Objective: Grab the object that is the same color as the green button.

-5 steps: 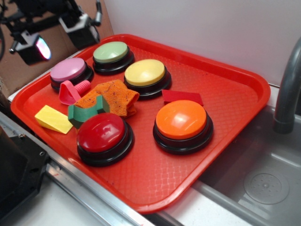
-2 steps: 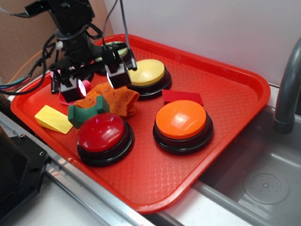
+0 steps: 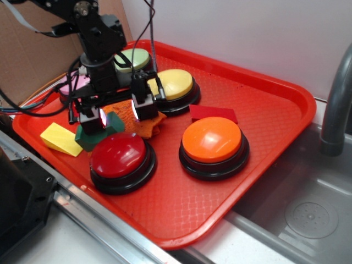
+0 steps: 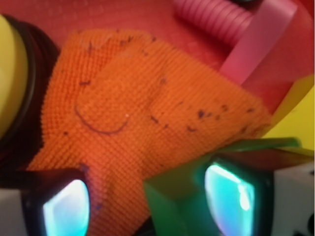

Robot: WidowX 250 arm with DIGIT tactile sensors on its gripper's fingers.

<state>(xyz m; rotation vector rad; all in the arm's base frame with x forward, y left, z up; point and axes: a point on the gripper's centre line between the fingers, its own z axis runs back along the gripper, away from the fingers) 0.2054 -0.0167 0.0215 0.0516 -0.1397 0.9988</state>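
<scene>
My gripper closes next, since my fingers reach down around the end of the green block [image 3: 87, 138] above the orange cloth. Closing now would catch the block.
The object, a small dark green block [image 3: 87, 138] [image 4: 183, 195], lies on the red tray [image 3: 264, 165] between the yellow wedge [image 3: 59, 138] and the red button [image 3: 118, 154], partly on an orange cloth [image 3: 152, 123] [image 4: 133, 108]. My gripper [image 3: 117, 113] [image 4: 147, 202] is open, lowered right over the block. One of the fingers [image 4: 229, 196] is at the block's top, the other [image 4: 64, 207] over the cloth. The green button [image 3: 136, 57] stands at the tray's back, partly hidden by the arm.
Yellow [image 3: 175, 82], orange [image 3: 212, 138] and pink [image 3: 70, 85] buttons, a flat red block [image 3: 213, 113] and a pink screw toy [image 4: 216, 19] share the tray. A sink [image 3: 313, 214] and grey faucet [image 3: 336, 104] lie to the right.
The arm came in from the back left and dropped toward the front, from above the pink button down onto the green block and cloth. The jaws stayed open.
</scene>
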